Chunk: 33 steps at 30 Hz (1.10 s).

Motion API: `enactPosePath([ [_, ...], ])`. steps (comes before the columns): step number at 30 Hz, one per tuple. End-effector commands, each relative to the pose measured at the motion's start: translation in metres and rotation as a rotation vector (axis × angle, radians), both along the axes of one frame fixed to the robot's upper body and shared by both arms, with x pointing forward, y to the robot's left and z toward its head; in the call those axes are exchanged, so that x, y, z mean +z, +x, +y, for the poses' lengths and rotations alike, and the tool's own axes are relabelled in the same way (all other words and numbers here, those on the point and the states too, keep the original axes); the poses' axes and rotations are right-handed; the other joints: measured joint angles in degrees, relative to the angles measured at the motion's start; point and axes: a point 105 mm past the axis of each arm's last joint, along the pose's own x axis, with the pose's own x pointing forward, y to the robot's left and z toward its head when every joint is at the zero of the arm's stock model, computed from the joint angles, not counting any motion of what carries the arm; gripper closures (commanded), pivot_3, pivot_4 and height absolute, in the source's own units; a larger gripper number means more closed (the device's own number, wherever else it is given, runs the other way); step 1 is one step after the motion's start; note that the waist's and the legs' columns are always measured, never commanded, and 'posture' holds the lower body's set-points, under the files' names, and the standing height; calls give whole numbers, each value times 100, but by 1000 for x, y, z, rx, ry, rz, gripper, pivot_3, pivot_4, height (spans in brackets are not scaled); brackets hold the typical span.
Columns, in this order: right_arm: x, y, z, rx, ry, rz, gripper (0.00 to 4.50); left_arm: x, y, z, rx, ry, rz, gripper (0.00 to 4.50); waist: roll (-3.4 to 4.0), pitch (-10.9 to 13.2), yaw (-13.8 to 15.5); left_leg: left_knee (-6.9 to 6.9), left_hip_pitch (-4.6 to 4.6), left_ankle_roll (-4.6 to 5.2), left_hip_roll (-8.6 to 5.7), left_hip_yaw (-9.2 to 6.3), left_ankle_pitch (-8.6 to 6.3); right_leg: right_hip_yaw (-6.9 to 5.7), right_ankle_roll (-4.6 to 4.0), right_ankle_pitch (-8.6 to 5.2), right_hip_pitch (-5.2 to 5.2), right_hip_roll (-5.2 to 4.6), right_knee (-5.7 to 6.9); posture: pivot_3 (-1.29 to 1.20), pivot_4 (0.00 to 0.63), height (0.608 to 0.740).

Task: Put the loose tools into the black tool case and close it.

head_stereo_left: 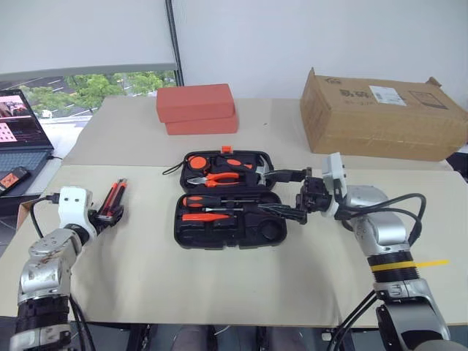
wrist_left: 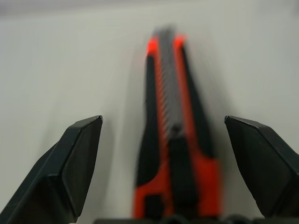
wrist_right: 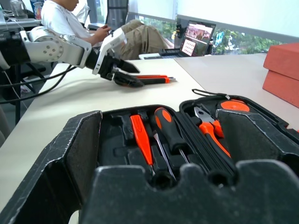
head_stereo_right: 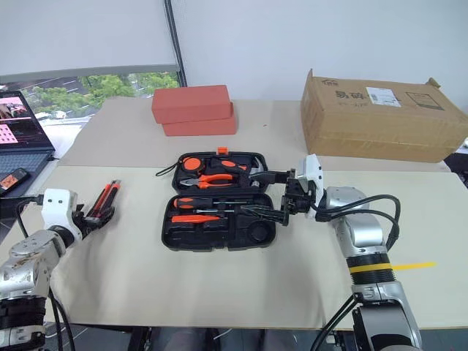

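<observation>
The knife's red-and-black handle is between my fingertips, low at the tabletop in the left wrist view, so my left gripper needs to close on it.
The black tool case lies open in the middle of the table. A red-and-black screwdriver and a slim red tool rest in its near half, and pliers lie in its far half. A red-and-black utility knife lies on the table to the left of the case. My left gripper is open at the knife's near end, one finger on each side of the knife. My right gripper is open and points left over the case's right edge, holding nothing.
Two stacked red-orange boxes stand behind the case and a cardboard box at the back right. A laptop sits at the far left beyond the table. A person sits farther off on that side.
</observation>
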Motion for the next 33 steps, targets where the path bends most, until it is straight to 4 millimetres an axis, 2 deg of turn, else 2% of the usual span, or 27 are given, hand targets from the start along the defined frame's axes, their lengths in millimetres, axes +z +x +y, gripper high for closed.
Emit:
enactPosePath([
  [1,14,-4,-2,4,-1,-64,0,-11,-1,1,-37,9,60,18,1,0,5,0,0,0,1,0,0,0,0,0,1,-2,0,0,150,711],
  [4,15,-4,-4,-5,-10,-69,0,-3,4,1,-37,0,14,683,1,0,11,0,2,0,0,0,0,1,0,0,2,-6,1,0,150,711],
  [6,15,-4,-4,-8,-10,-69,0,6,8,1,-32,4,-39,1357,1,0,10,1,2,-1,1,-1,0,1,-1,0,2,-12,2,0,150,711],
  [9,14,-6,-5,-10,-11,-67,0,44,16,-18,-129,-53,-228,2537,-1,1,7,-1,-1,-3,3,-2,1,0,-2,1,-3,-15,2,0,150,711],
  [10,14,-7,-5,-12,-11,-67,0,55,17,-26,-173,-75,-277,2720,-3,2,7,-1,-3,-6,4,-2,3,-1,-2,1,-3,-15,1,0,150,711],
  [11,14,-7,-5,-15,-9,-67,0,63,17,-33,-216,-88,-302,2718,-5,3,7,-1,-5,-6,3,-1,3,-1,-3,2,-4,-15,0,0,150,711],
  [13,13,-9,-9,-30,-5,-63,0,85,15,-67,-413,-102,-369,2718,-7,4,7,0,-7,-7,3,-1,4,-1,-3,2,-4,-16,-1,0,150,711],
  [15,11,-10,-13,-46,-9,-59,0,98,12,-100,-594,-107,-390,2718,-8,4,39,1,-11,-7,1,-2,4,-6,-2,2,-3,-14,-4,0,150,711],
  [17,10,-10,-19,-71,-12,-55,0,98,5,-134,-816,-9,-366,2718,-7,4,75,2,-11,-7,-4,-2,3,-9,-2,1,0,-6,-5,0,150,711],
  [19,9,-11,-24,-89,-18,-54,0,95,-2,-160,-988,47,-339,2718,-7,4,82,1,-8,-6,-9,4,3,-6,-1,1,2,-2,-7,0,150,711],
  [21,8,-12,-28,-103,-26,-52,0,91,-9,-179,-1134,79,-309,2718,-7,4,73,0,-7,-5,-8,8,2,-2,-1,1,0,2,-7,0,150,711],
  [23,5,-15,-34,-126,-46,-52,0,78,-16,-196,-1290,168,-244,2718,-7,4,62,-1,-8,-5,-6,9,3,0,-1,0,-3,11,-7,0,150,711],
  [26,4,-19,-39,-152,-56,-54,0,54,-26,-207,-1486,296,-131,2718,-7,4,37,-2,-8,-5,-5,12,3,4,0,0,-5,23,-8,0,150,711],
  [28,5,-20,-38,-162,-52,-60,0,41,-22,-206,-1525,374,-84,2718,-7,4,8,-1,-6,-4,-4,13,2,7,0,-1,-4,23,-8,0,150,711],
  [33,6,-22,-33,-170,-47,-65,0,34,-21,-210,-1590,376,-30,2718,-7,4,7,3,-11,33,0,8,-19,4,1,-1,-7,26,-6,0,150,711],
])
